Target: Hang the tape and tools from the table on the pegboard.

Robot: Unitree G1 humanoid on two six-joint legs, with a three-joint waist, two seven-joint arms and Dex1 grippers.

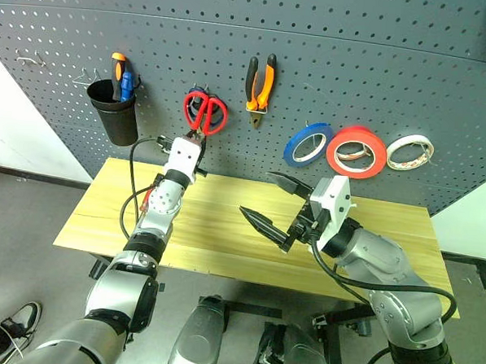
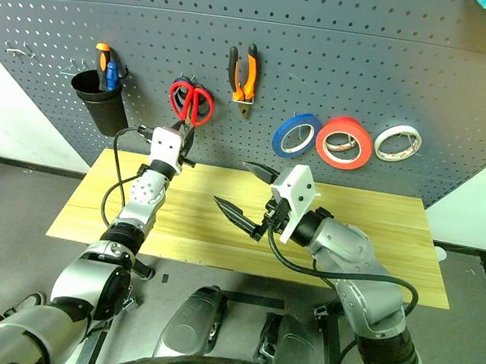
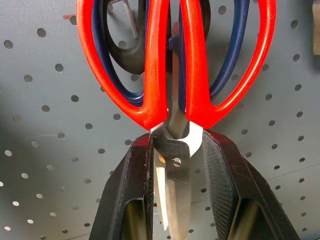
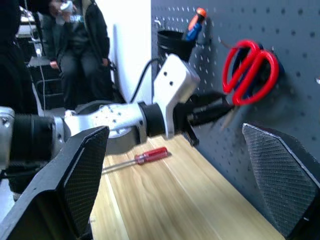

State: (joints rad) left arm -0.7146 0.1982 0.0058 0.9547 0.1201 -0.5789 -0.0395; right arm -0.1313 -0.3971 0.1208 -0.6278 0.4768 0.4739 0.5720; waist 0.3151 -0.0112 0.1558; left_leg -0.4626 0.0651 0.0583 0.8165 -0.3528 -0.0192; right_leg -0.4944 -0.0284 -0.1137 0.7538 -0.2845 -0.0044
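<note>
My left gripper should open now, because the metal hook [image 3: 131,20] reaches into the red loop of the scissors [image 3: 120,95] in the left wrist view, so the scissors would stay hanging.
My left gripper [image 3: 175,145] is shut on the blades of the red-handled scissors [image 1: 204,112], whose handles lie up against the pegboard [image 1: 355,65]. A metal hook [image 3: 131,20] shows through one red loop, and blue scissors handles [image 3: 98,50] sit right behind. The orange-and-black pliers [image 1: 260,83] and the blue tape [image 1: 308,144] hang on the board. On the table [image 1: 224,238] beneath my left arm lies the red-handled screwdriver [image 4: 145,156]. My right gripper [image 1: 255,193] hovers open and empty above the table's middle.
A red-orange roll [image 1: 355,151] and a white roll [image 1: 411,152] hang right of the blue tape. A black cup [image 1: 116,118] holding orange and blue handles hangs at the board's left. In the right wrist view a person [image 4: 80,40] sits beyond the table's left end.
</note>
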